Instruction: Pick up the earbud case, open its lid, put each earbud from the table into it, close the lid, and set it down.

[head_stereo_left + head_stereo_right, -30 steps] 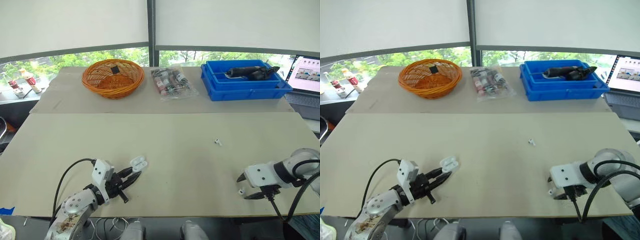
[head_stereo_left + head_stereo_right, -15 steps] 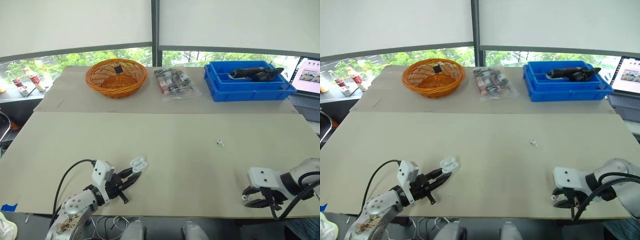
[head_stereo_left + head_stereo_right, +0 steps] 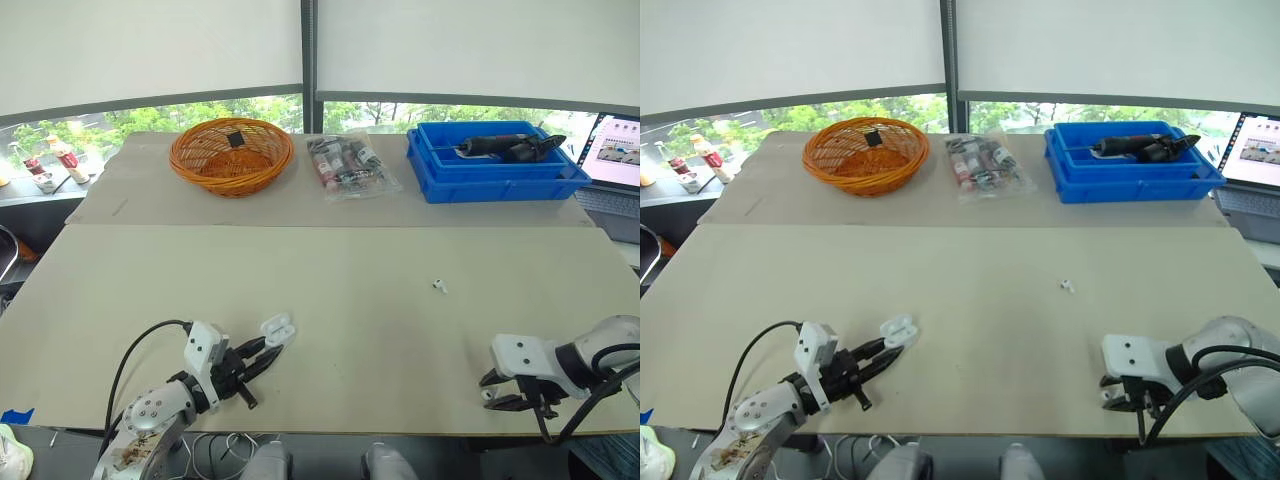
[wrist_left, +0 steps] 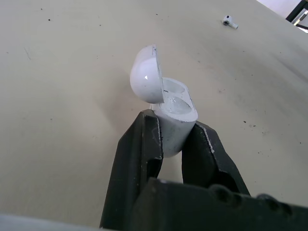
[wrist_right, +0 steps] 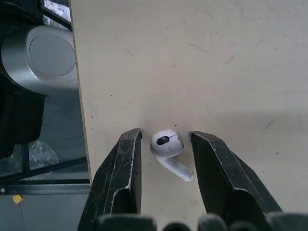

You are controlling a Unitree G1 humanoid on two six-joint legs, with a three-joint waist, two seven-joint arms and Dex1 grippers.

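The robot's right gripper will next take the white earbud by its rounded head, to put the earbud into the open earbud case [image 3: 278,329].
The white earbud case [image 4: 171,115] has its lid flipped open, and my left gripper [image 4: 175,127] is shut on its lower body just above the table near the front left [image 3: 262,352]. One white earbud [image 5: 166,144] lies on the table by the front edge on the right. My right gripper [image 5: 165,134] is open around it, one finger on each side, with small gaps showing. This gripper [image 3: 497,390] sits low at the table's front right. A second earbud [image 3: 438,286] lies farther back, right of centre.
At the back stand an orange wicker basket [image 3: 228,183], a clear bag of small items [image 3: 345,165] and a blue bin [image 3: 500,186] holding a black tool. A laptop [image 3: 618,150] is at the far right. The table's front edge [image 5: 82,125] runs close beside my right gripper.
My right gripper has moved toward the table's front edge and now straddles the near earbud. The left gripper and case have stayed put. The camera has shifted slightly.
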